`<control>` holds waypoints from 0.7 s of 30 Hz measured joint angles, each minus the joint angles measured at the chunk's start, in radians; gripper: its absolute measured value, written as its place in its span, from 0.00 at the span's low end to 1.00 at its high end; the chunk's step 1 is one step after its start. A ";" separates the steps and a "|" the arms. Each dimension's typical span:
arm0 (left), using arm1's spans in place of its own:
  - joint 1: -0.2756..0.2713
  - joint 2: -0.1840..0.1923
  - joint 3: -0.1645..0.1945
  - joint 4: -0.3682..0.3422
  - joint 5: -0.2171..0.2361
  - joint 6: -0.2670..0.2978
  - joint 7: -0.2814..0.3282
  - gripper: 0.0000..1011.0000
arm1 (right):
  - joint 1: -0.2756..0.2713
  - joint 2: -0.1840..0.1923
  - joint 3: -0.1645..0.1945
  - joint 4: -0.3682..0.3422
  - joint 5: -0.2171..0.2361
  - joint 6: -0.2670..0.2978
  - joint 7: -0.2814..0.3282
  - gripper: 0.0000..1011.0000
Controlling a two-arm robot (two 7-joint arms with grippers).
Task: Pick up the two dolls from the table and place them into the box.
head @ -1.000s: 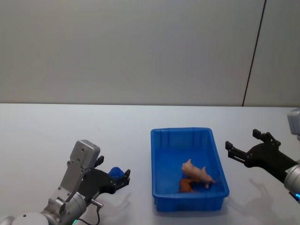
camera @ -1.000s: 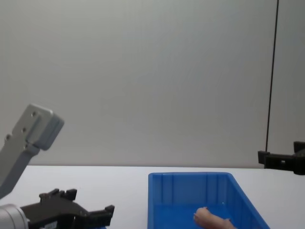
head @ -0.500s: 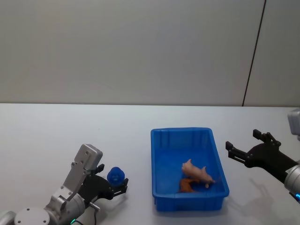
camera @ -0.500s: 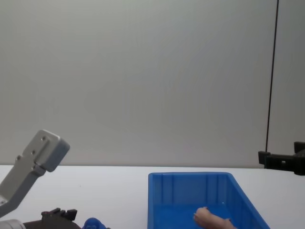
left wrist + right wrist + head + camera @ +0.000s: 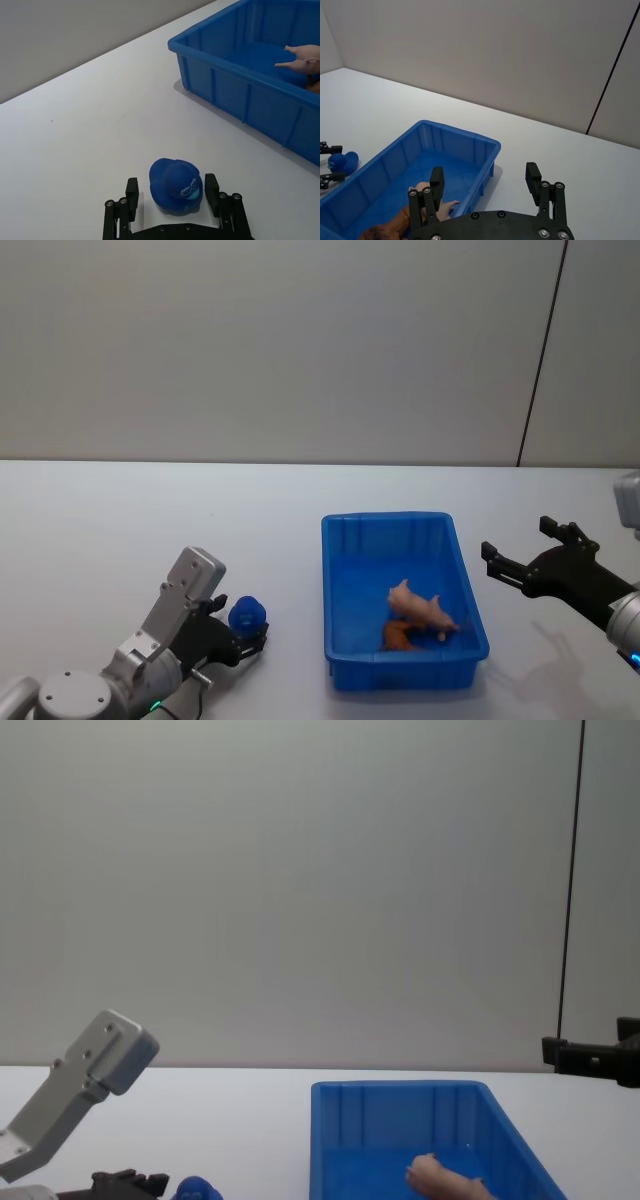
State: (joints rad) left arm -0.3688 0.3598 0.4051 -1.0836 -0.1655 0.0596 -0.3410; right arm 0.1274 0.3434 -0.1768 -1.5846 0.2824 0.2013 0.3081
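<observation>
The bright blue doll should go into the box (image 5: 250, 85), so my left gripper needs to grab the doll by its rounded body (image 5: 176, 188) next.
The bright blue doll (image 5: 247, 613) sits on the white table (image 5: 150, 520), left of the box (image 5: 340, 590). My left gripper (image 5: 240, 618) is open and low over the table. In the left wrist view its fingers (image 5: 132, 192) stand on either side of the blue doll (image 5: 176, 186) with small gaps. The peach doll (image 5: 420, 606) lies inside the box, also visible as the peach doll (image 5: 440, 1178). To the right of the box, my right gripper (image 5: 515, 538) hovers open and empty.
An orange-brown figure (image 5: 398, 636) lies in the box beside the peach doll. The box's near wall (image 5: 240, 95) stands close beyond the blue doll. Open tabletop stretches left of and behind the box. A grey wall rises behind the table.
My left gripper has come down and drawn back, so its open fingers now straddle the blue doll instead of covering it. The right arm and the box contents have not moved.
</observation>
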 joint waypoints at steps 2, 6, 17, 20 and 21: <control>-0.005 -0.002 0.000 0.008 0.005 -0.003 -0.003 0.80 | 0.000 0.000 0.000 0.000 0.000 0.000 0.000 0.99; -0.017 -0.008 0.000 0.027 0.017 -0.008 -0.012 0.70 | 0.000 0.000 0.000 0.000 0.000 0.000 0.000 0.99; -0.037 -0.017 0.001 0.051 0.037 -0.012 -0.027 0.51 | 0.000 0.000 0.000 0.000 0.000 0.000 0.000 0.99; -0.040 -0.019 0.001 0.048 0.041 -0.012 -0.028 0.49 | 0.000 0.000 0.000 0.000 0.000 0.000 0.000 0.99; -0.040 -0.019 0.001 0.046 0.042 -0.012 -0.028 0.49 | 0.000 0.000 0.000 0.000 0.000 0.000 0.000 0.99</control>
State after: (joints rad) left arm -0.4091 0.3410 0.4057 -1.0373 -0.1238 0.0475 -0.3688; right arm 0.1274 0.3434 -0.1768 -1.5845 0.2823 0.2014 0.3081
